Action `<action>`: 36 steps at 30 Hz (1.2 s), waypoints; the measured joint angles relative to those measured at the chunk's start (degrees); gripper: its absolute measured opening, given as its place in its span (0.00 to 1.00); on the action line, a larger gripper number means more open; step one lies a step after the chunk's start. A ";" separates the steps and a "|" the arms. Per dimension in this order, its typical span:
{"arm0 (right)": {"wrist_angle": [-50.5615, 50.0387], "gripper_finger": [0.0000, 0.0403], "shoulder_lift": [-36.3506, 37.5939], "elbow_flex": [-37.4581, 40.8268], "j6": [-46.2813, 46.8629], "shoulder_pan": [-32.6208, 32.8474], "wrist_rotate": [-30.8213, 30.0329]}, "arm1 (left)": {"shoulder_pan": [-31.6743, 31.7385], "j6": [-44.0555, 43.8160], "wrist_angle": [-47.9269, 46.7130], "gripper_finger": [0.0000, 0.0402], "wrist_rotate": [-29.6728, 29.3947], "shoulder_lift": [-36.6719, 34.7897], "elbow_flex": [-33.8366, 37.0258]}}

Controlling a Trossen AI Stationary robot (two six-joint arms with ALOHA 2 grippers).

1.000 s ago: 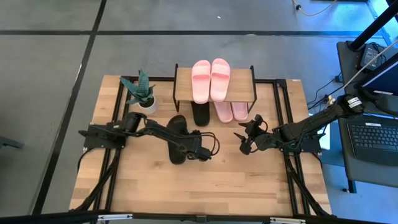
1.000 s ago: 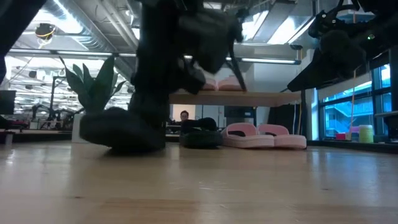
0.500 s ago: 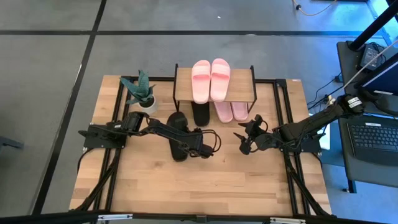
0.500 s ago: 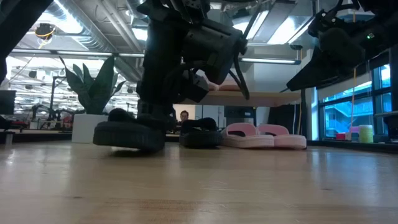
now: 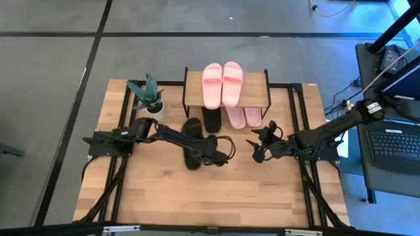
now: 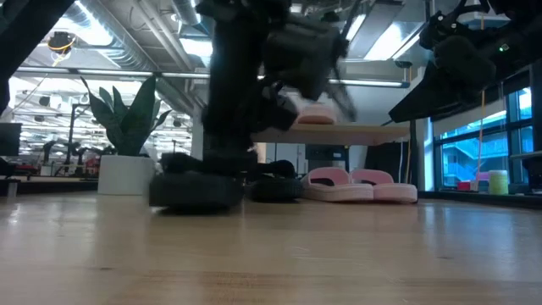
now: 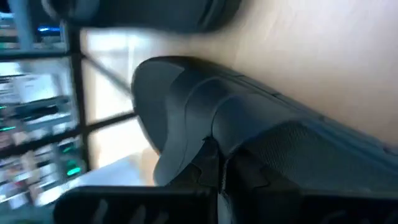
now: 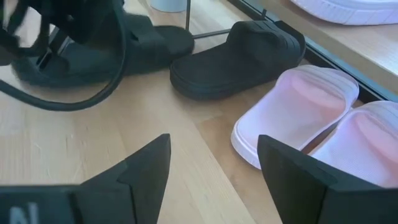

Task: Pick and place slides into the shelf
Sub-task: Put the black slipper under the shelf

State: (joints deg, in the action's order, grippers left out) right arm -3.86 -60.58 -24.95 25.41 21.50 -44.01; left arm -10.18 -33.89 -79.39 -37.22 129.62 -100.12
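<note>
The black slide has its toe (image 5: 192,124) short of its mate, so it's too early to let go. My left gripper should keep hold of the slide and move it about 5 cm toward the shelf (image 5: 252,88), beside that mate, before opening.
One black slide (image 5: 191,141) lies on the table in front of the shelf (image 5: 252,88), with my left gripper (image 5: 209,152) shut on it. Its mate (image 5: 211,119) sits toe-in under the shelf, next to a pink pair (image 5: 243,117). The second pink pair (image 5: 222,84) rests on the shelf's top board. In the low view the held slide (image 6: 195,191) sits at table level just left of its mate (image 6: 275,188). My right gripper (image 5: 257,148) hovers open to the right of the held slide and touches nothing. In its wrist view it (image 8: 214,180) faces the slides below the shelf. My left gripper is shut on the black slide at its right side (image 5: 199,149), toward the near end. It comes at the slide from the table's left, slanting down and lying across it. The gripper's own body hides the fingers. The slide lies flat, low at the tabletop (image 6: 195,203).
A potted plant (image 5: 147,97) stands at the shelf's left corner. The shelf's thin black frame legs (image 5: 185,108) border the lower tier. The left arm's cable (image 8: 62,93) loops near the held slide. Bare tabletop (image 5: 216,190) lies toward the near edge.
My left gripper has moved toward the far edge and slightly right, toward the shelf, carrying the black slide with it. The slide has travelled low over the table and now lies close to its mate under the shelf.
</note>
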 joint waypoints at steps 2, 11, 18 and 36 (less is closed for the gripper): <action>0.00 0.60 0.00 0.00 0.02 0.00 -0.02 | 0.01 1.32 0.87 0.01 -0.20 0.07 -1.85; -0.08 0.60 0.00 0.00 0.04 0.02 0.00 | 0.96 5.70 4.73 0.01 -0.71 -0.02 -4.35; -0.20 0.60 0.00 0.00 0.04 0.02 0.01 | 3.07 4.87 4.34 0.01 -1.24 -0.02 -4.13; -0.28 0.60 0.00 0.00 -0.01 0.01 0.07 | 4.81 6.10 8.50 0.07 -2.02 -0.07 -4.06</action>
State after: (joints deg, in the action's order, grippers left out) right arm -4.14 -60.58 -24.95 25.40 21.51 -43.94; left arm -5.36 -27.79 -70.89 -39.24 129.56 -104.18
